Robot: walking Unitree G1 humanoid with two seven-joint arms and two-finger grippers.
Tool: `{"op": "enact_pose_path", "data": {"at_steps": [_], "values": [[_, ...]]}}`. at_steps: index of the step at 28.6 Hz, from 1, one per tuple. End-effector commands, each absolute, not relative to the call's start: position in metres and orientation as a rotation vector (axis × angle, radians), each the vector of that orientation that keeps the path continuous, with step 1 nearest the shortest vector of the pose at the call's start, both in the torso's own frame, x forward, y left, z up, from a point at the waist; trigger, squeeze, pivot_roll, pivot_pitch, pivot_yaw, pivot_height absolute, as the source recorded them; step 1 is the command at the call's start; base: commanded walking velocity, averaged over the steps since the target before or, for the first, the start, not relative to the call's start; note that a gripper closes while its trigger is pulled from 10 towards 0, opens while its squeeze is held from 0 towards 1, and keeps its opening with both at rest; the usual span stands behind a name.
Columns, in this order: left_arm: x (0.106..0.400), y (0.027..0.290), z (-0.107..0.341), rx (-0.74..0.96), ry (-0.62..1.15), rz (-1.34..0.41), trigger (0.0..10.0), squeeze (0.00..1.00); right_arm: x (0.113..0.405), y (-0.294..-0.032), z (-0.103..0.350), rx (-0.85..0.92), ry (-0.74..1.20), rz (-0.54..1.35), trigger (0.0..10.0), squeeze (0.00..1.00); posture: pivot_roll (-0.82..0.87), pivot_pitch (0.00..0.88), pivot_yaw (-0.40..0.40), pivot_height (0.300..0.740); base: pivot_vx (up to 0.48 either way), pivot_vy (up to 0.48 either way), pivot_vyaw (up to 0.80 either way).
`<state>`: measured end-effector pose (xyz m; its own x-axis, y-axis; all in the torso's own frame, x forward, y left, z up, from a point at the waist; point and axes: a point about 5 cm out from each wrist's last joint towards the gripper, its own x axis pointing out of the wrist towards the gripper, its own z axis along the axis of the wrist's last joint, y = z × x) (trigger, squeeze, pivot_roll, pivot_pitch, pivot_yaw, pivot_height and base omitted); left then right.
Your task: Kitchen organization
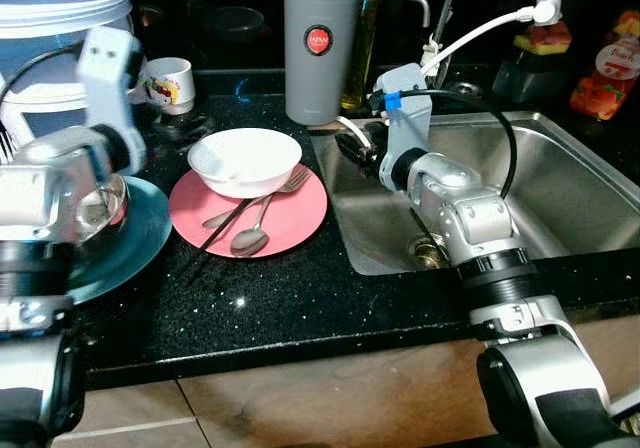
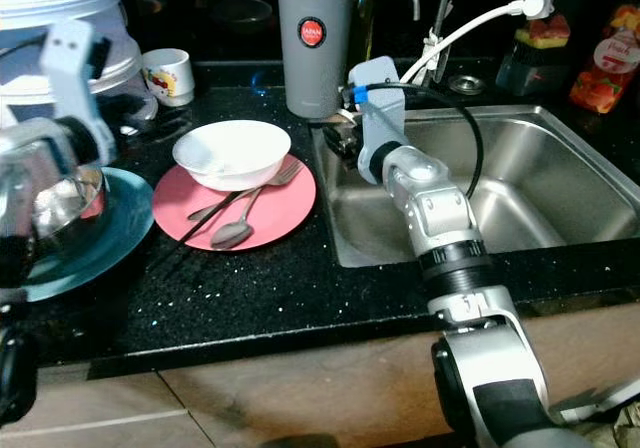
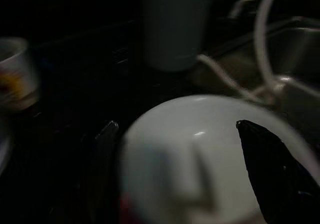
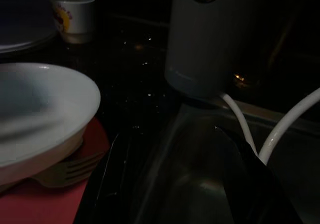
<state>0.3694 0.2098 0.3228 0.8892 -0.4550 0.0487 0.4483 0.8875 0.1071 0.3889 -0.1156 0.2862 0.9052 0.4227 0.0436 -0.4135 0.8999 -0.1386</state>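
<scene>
My left gripper grabs the white bowl by its thin rim (image 1: 192,149) (image 3: 131,133) next, since the bowl's round body spreads wider than my open fingers.
A white bowl (image 1: 245,160) sits on a pink plate (image 1: 290,218) on the black counter, with a fork (image 1: 275,193) and a spoon (image 1: 250,236) lying beside it on the plate. My left gripper (image 3: 177,126) is open and points at the bowl from the left; in the left wrist view the bowl looks blurred between the two fingers. My right gripper (image 1: 355,143) is open at the sink's left rim, just right of the bowl and in front of the grey canister (image 1: 322,43). The right wrist view has the bowl (image 4: 40,114) off to one side.
A blue plate (image 1: 135,243) holding a metal bowl (image 1: 100,206) lies under my left arm. A printed cup (image 1: 170,83) and a white lidded tub (image 1: 60,18) stand behind. The steel sink (image 1: 570,193), a white hose (image 1: 480,33) and bottles (image 1: 605,68) are on the right.
</scene>
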Motion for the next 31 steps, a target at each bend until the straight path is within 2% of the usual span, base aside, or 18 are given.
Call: {"op": "enact_pose_path", "data": {"at_steps": [1, 2, 5, 8, 11, 17, 22, 25, 31], "values": [[0.371, 0.204, 0.323, 0.102, -0.072, -0.506, 10.0, 1.00, 0.387, -0.119, 0.284, -0.103, -0.061, 0.420, 10.0, 0.00, 0.05, 0.093, -0.025, 0.740, 0.000, 0.000, 0.00], [0.373, 0.200, 0.319, 0.099, -0.028, -0.535, 10.0, 0.00, 0.385, -0.119, 0.285, -0.097, -0.056, 0.425, 10.0, 0.00, 0.04, 0.098, -0.017, 0.740, 0.000, 0.000, 0.00], [0.375, 0.200, 0.301, 0.061, 0.102, -0.549, 10.0, 0.00, 0.378, -0.116, 0.285, -0.075, -0.041, 0.459, 10.0, 0.00, 0.03, 0.097, -0.013, 0.740, 0.000, 0.000, 0.00], [0.378, 0.204, 0.298, 0.024, 0.123, -0.522, 10.0, 0.00, 0.377, -0.115, 0.286, -0.068, -0.041, 0.465, 10.0, 0.00, 0.03, 0.097, -0.016, 0.740, 0.000, 0.000, 0.00], [0.382, 0.213, 0.296, -0.096, 0.119, -0.478, 10.0, 0.00, 0.375, -0.116, 0.285, -0.051, -0.041, 0.459, 10.0, 0.00, 0.04, 0.098, -0.016, 0.740, 0.000, 0.000, 0.00], [0.383, 0.213, 0.301, -0.201, 0.097, -0.517, 10.0, 0.00, 0.371, -0.116, 0.285, -0.039, -0.033, 0.452, 10.0, 0.00, 0.04, 0.092, -0.017, 0.740, 0.000, 0.000, 0.00], [0.390, 0.213, 0.296, -0.277, 0.120, -0.479, 10.0, 0.00, 0.371, -0.120, 0.285, -0.045, -0.034, 0.442, 10.0, 0.00, 0.03, 0.099, -0.014, 0.740, 0.000, 0.000, 0.00], [0.391, 0.213, 0.294, -0.292, 0.131, -0.473, 10.0, 0.00, 0.371, -0.120, 0.285, -0.046, -0.033, 0.441, 10.0, 0.00, 0.03, 0.099, -0.014, 0.740, 0.000, 0.000, 0.00], [0.398, 0.222, 0.281, -0.234, 0.159, -0.332, 10.0, 0.00, 0.370, -0.121, 0.282, -0.043, -0.021, 0.438, 10.0, 0.00, 0.02, 0.100, -0.012, 0.740, 0.000, 0.000, 0.00]]}}
